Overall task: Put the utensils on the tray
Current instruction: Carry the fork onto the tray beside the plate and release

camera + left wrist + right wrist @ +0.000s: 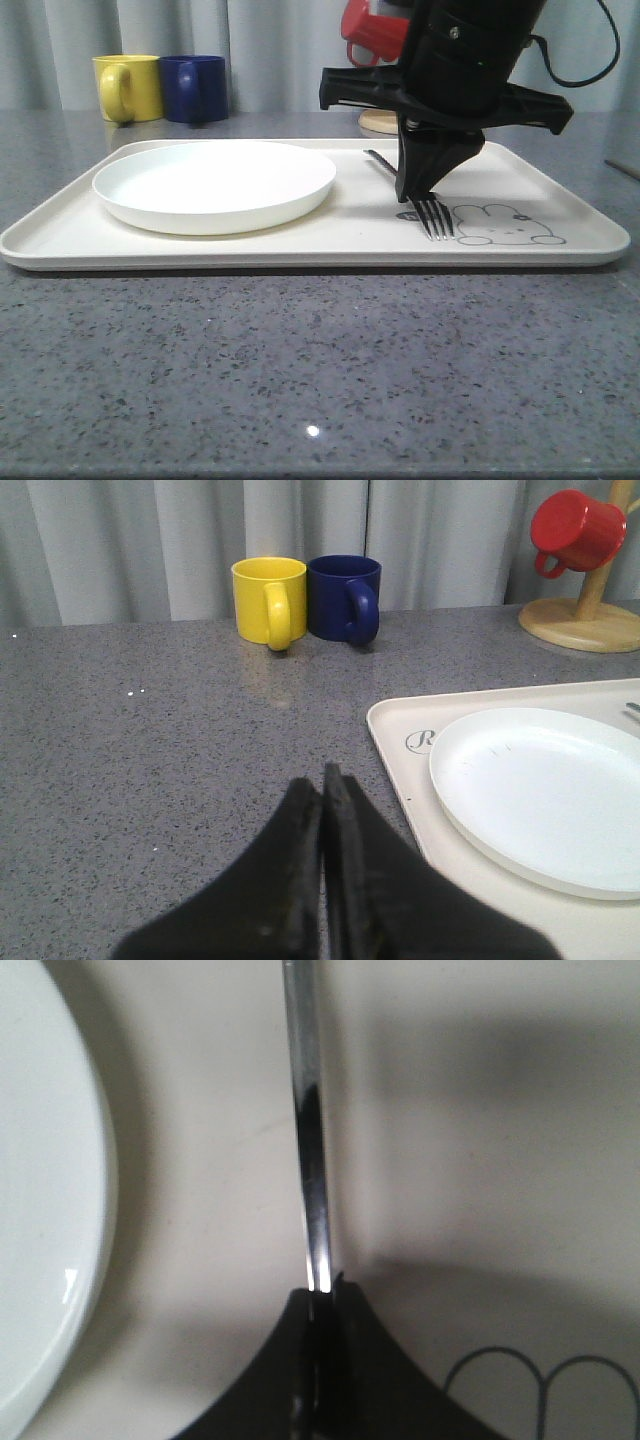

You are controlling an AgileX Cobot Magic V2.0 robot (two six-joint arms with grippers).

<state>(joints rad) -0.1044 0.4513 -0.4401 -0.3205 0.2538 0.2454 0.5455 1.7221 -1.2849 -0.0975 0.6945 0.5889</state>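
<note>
The silver fork (432,216) rests with its tines on the cream tray. The fork comes free of my right gripper next and would lie flat.
The cream tray (300,245) lies across the table with the white plate (215,183) on its left half. A silver fork (432,216) lies on the tray's right half beside the rabbit drawing, tines toward me. My right gripper (412,192) reaches down onto the tray and is shut on the fork's handle (312,1190), which runs out from between its fingertips (322,1290). My left gripper (322,780) hangs over bare table just left of the tray (400,770), shut with nothing in it. The plate (545,790) shows beside it.
A yellow mug (128,87) and a blue mug (195,88) stand behind the tray at the back left. A red mug (370,32) hangs on a wooden stand (380,122) behind my right arm. A thin object (622,168) lies at the far right edge.
</note>
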